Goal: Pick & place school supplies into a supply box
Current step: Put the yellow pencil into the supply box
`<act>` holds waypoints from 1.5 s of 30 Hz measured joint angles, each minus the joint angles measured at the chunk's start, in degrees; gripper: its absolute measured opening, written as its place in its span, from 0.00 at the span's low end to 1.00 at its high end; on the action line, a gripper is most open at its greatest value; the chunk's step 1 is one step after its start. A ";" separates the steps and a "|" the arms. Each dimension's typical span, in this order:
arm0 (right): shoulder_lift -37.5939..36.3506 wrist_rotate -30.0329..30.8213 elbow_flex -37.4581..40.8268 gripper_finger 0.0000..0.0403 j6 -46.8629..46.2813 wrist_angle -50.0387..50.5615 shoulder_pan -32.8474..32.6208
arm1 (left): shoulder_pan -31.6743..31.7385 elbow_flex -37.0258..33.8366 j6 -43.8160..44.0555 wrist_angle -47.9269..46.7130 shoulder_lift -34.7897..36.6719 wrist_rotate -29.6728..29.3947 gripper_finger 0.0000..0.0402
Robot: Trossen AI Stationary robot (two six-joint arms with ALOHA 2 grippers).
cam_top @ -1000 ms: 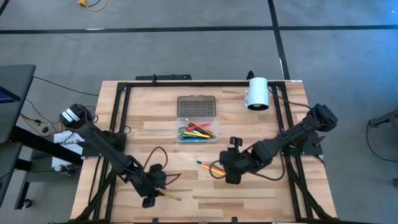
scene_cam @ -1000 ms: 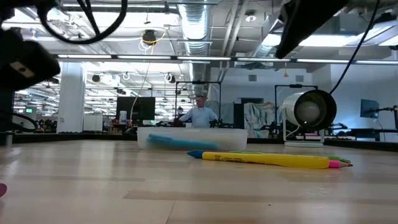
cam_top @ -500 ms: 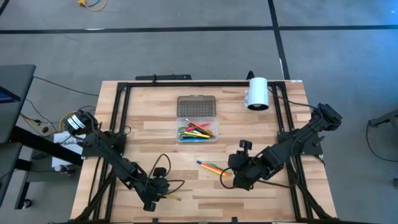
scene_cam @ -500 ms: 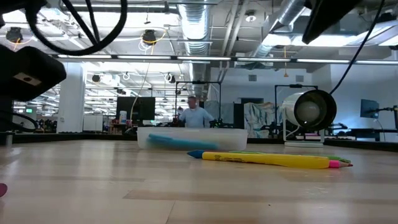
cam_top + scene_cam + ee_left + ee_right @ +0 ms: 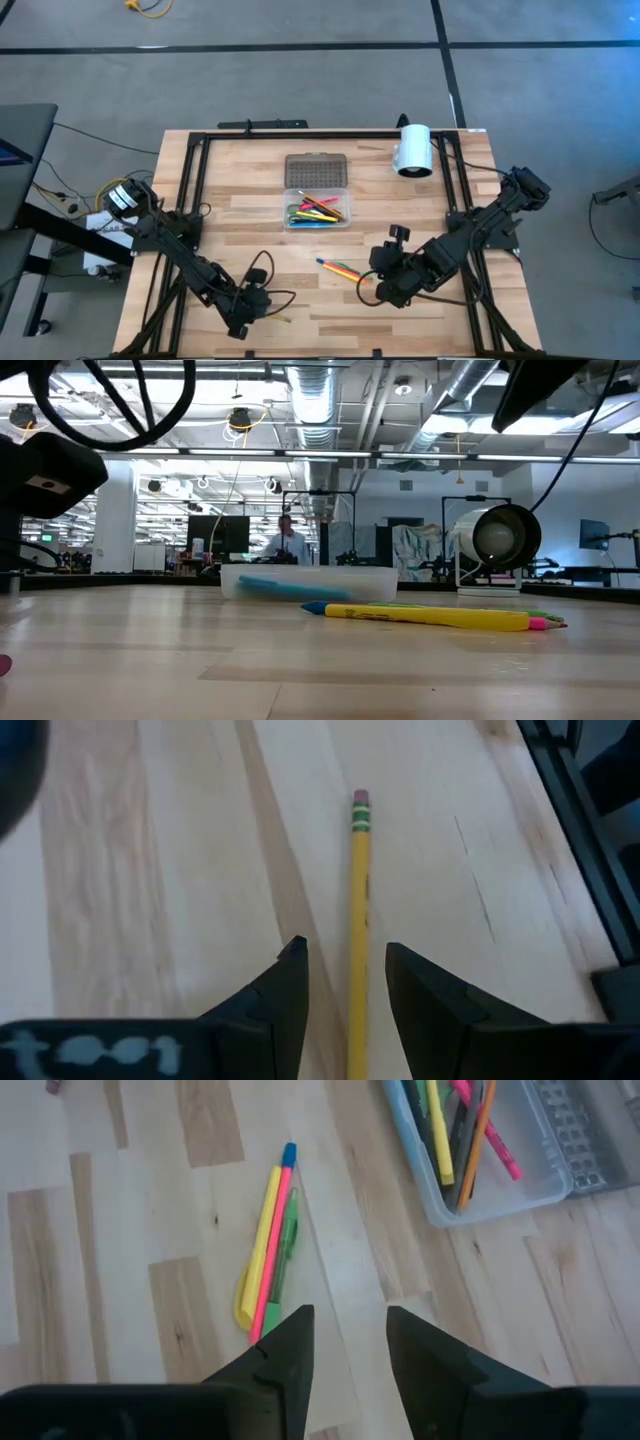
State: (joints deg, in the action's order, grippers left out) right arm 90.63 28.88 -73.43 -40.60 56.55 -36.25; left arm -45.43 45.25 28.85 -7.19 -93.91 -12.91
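Observation:
The left gripper grabs the yellow pencil by its body next. That leaves the pencil's eraser end free as the pencil goes in the supply box (image 5: 317,208).
A yellow pencil (image 5: 358,910) with a pink eraser lies flat on the wooden table near its front left. My left gripper (image 5: 345,955) is low over it, open, one finger on each side of the pencil without touching it; it also shows in the high view (image 5: 250,312). A bundle of yellow, pink and green pens (image 5: 265,1250) lies on the table at mid-front (image 5: 340,268). My right gripper (image 5: 345,1315) hovers open just past the bundle's near end (image 5: 378,288). The clear supply box (image 5: 317,208) holds several coloured pens.
The box's grey dotted lid (image 5: 317,168) lies just behind the box. A white cylinder (image 5: 412,150) stands at the back right. A black frame (image 5: 190,180) runs along the table's edges. Bare wood lies between the two grippers.
My left gripper has sunk and gone a little toward the table's near edge, rolling at the wrist, and now straddles the pencil. My right gripper has drawn away from above the pens toward the table's right and near edges. Pencil and pens lie where they were.

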 joint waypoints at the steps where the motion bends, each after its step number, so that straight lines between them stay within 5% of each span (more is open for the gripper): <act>1: 0.00 0.15 0.00 0.30 0.00 0.02 0.00 | 0.01 0.01 -0.50 0.10 0.00 -0.40 0.31; 24: 0.04 2.75 0.00 0.30 -2.03 0.78 -0.57 | 0.02 -0.53 -2.55 5.70 -5.06 4.98 0.31; 35: 0.04 2.73 0.00 0.30 -4.48 2.14 -1.77 | 0.28 0.61 3.22 1.80 -6.43 1.03 0.30; 45: 0.04 2.73 0.00 0.30 -4.57 2.16 -1.77 | 0.29 0.68 8.04 -2.98 -6.34 1.43 0.12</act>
State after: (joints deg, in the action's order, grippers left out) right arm 90.67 31.62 -73.43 -45.17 58.72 -38.02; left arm -45.14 45.93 36.89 -10.17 -100.25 -11.49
